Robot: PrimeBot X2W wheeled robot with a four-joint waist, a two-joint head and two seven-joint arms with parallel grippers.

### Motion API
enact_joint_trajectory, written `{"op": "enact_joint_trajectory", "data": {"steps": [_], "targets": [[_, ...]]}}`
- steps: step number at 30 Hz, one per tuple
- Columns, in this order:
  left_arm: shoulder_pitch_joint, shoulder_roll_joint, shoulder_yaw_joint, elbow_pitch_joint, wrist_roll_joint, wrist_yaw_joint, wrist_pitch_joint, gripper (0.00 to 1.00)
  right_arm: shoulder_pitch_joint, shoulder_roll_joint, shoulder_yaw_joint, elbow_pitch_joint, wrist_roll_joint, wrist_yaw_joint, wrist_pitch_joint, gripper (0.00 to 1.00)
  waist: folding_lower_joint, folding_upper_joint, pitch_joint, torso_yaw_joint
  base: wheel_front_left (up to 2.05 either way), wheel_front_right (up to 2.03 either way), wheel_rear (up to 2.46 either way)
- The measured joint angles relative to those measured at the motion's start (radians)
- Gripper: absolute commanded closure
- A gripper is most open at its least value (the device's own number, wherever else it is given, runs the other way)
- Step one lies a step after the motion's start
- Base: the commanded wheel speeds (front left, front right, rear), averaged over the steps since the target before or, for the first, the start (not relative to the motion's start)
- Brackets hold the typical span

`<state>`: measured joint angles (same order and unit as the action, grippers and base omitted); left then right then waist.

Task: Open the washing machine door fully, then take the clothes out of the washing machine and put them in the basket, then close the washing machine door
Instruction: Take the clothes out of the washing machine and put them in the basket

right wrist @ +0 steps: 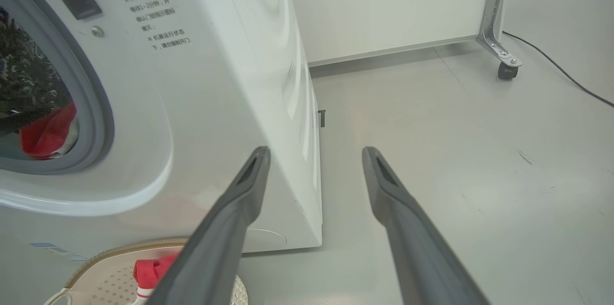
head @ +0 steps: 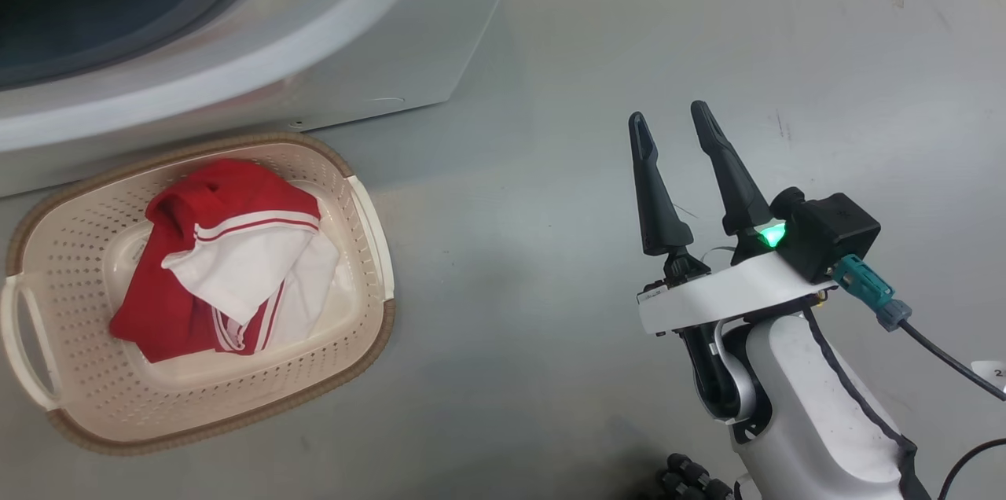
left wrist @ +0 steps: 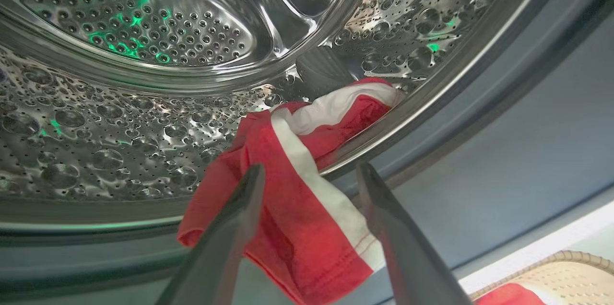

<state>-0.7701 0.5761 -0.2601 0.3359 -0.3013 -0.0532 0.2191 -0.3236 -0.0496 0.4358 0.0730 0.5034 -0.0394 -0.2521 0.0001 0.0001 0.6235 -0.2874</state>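
Note:
The garment in the drum has a red fold beside its white stripe that stands above the drum's rim while the rest hangs slack, so my left gripper should grab that fold next.
The washing machine [head: 354, 52] stands at the upper left, its round opening uncovered; its door is out of view. In front of it sits the cream basket [head: 78, 248] holding a red and white garment [head: 228, 201]. Inside the steel drum [left wrist: 120, 118], another red garment with a white stripe [left wrist: 297, 209] drapes over the drum's lip. My left gripper [left wrist: 309, 168] is open, one finger on each side of that garment. My right gripper [head: 668, 119] hovers open and empty over the floor to the right of the machine, apart from everything.
Grey floor spreads to the right of the machine [right wrist: 216, 79]. A white panel on a metal bracket with a castor [right wrist: 503, 67] stands behind, with a dark cable [right wrist: 566, 75] on the floor beside it. The basket's edge [left wrist: 566, 271] lies just below the opening.

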Motion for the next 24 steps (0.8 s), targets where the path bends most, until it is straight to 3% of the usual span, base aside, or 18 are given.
{"op": "enact_joint_trajectory", "data": {"steps": [24], "targets": [[-0.216, 0.022, -0.003, 0.237, 0.047, 0.024, 0.169, 0.0, -0.036, 0.0, 0.027, -0.013, 0.007, -0.025, 0.0, 0.0, -0.0001, 0.0, 0.068, -0.039, 0.0, 0.0, 0.0]]}}
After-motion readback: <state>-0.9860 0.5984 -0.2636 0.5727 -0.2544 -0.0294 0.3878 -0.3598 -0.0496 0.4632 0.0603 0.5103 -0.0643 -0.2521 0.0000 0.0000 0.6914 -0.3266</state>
